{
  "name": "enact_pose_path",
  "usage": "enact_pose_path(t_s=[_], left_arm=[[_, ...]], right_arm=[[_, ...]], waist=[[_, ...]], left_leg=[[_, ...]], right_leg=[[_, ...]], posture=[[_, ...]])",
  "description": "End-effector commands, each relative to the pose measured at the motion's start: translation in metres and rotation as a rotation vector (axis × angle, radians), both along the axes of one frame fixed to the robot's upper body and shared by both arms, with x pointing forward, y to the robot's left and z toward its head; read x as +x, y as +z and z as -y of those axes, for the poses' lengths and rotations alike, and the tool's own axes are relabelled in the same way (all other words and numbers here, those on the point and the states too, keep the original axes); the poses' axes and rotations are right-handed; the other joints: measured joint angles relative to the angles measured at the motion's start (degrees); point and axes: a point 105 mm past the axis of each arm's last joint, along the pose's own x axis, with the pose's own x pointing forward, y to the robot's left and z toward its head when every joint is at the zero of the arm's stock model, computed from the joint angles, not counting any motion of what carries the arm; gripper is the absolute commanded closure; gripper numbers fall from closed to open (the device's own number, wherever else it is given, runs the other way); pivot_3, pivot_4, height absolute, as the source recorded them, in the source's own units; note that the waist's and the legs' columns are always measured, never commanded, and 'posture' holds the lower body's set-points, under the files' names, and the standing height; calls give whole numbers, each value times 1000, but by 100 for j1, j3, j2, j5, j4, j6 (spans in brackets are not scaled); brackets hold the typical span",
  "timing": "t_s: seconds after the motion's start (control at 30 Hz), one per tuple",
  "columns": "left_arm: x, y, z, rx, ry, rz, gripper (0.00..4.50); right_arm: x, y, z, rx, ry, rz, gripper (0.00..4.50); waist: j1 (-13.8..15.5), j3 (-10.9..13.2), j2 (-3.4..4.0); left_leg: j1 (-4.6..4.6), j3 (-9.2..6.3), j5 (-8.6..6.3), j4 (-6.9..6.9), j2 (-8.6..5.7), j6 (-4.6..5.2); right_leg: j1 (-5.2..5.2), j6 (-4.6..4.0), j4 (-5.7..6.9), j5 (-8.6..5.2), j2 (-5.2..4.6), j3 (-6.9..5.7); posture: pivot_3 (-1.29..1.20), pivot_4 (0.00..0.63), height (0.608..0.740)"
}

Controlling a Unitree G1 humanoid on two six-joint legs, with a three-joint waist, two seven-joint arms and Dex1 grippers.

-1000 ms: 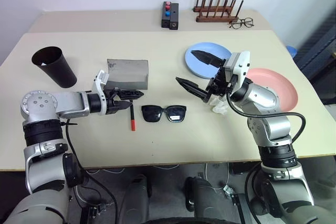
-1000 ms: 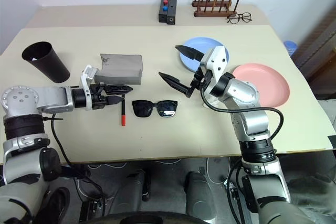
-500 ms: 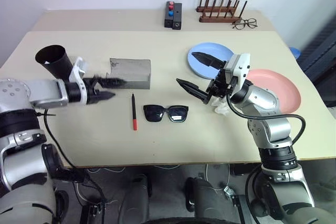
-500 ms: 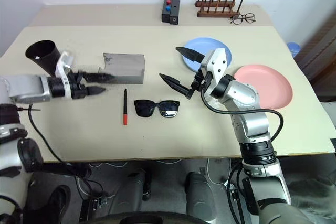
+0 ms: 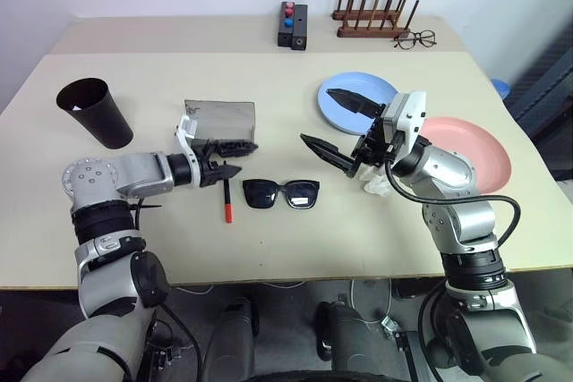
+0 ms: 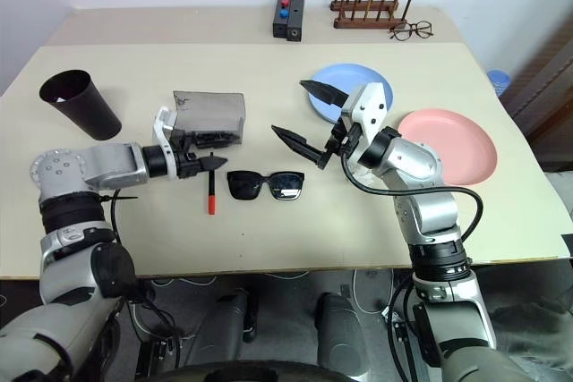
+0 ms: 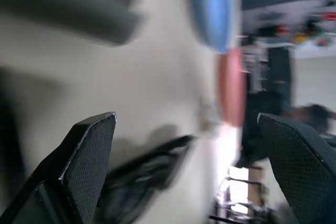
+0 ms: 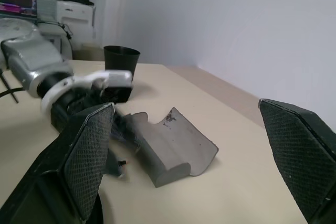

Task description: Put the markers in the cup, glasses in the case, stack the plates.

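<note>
My left gripper should next grab the marker by its black body (image 5: pixel 227 193), beside the marker's red end. Then it can put the marker in the cup (image 5: pixel 94 114).
The black marker (image 5: pixel 226 196) with a red end lies on the table just left of the black sunglasses (image 5: pixel 280 193). My left gripper (image 5: pixel 230 157) hovers open over the marker's black end, with nothing between its fingers. Right behind it lies the grey case (image 5: pixel 219 121), and the black cup (image 5: pixel 94 114) stands upright at the far left. My right gripper (image 5: pixel 336 123) hangs open and empty above the table, its upper finger covering part of the light blue plate (image 5: pixel 345 103). The salmon pink plate (image 5: pixel 479 151) lies to the right of the blue one.
A crumpled white tissue (image 5: pixel 372 184) lies under my right wrist. At the back of the table are a black box with red and blue buttons (image 5: pixel 293 26), a wooden peg rack (image 5: pixel 372 17) and clear-lens spectacles (image 5: pixel 414 39).
My left gripper swung out left toward the cup half a second ago, then came back to the marker's black end. The right arm has stayed put.
</note>
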Motion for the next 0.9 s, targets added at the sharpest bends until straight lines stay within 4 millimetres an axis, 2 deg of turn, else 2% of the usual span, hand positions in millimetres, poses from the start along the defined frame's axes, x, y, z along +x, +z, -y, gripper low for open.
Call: enact_pose_path(t_s=[0.03, 0.2, 0.27, 0.4, 0.53, 0.9], left_arm=[[-3, -3, -6, 121, 4, 4, 9], [-8, -18, -13, 202, -17, -56, 9], [-10, -18, -16, 226, -25, -58, 9], [-10, -1, -37, 246, -7, -39, 9], [-14, 8, -54, 296, -6, -37, 9], [-14, 45, -79, 324, 39, 33, 9]], right_arm=[[-8, 14, 1, 10, -2, 64, 0], [-8, 14, 0, 16, -10, 66, 0], [-7, 14, 0, 18, -11, 67, 0], [-7, 14, 0, 18, -18, 71, 0], [-7, 13, -1, 20, -18, 71, 0], [-6, 12, -2, 17, -12, 71, 0]], waist=[[6, 0, 0], [-11, -3, 4], [-61, -4, 5], [-144, -4, 5], [-109, -4, 6], [-82, 2, -4]], left_leg=[[0, 0, 0, 1, 0, 0], [4, 0, 0, 1, 0, 0], [13, 1, -1, -5, 0, -1], [42, 2, 0, -27, 1, -1], [67, -1, 0, -52, 1, -1], [50, 1, 4, -54, -1, -12]], right_leg=[[0, 0, 0, 0, 0, 0], [2, -1, 0, 0, 0, 1], [7, -2, -1, -1, 0, 1], [13, -5, 0, -2, 2, 6], [14, -28, 10, -16, 9, 11], [11, -46, -12, -24, 2, 8]], posture=[[0, 150, 740], [0, 150, 740], [0, 150, 740], [0, 150, 740], [0, 150, 740], [0, 150, 740]])
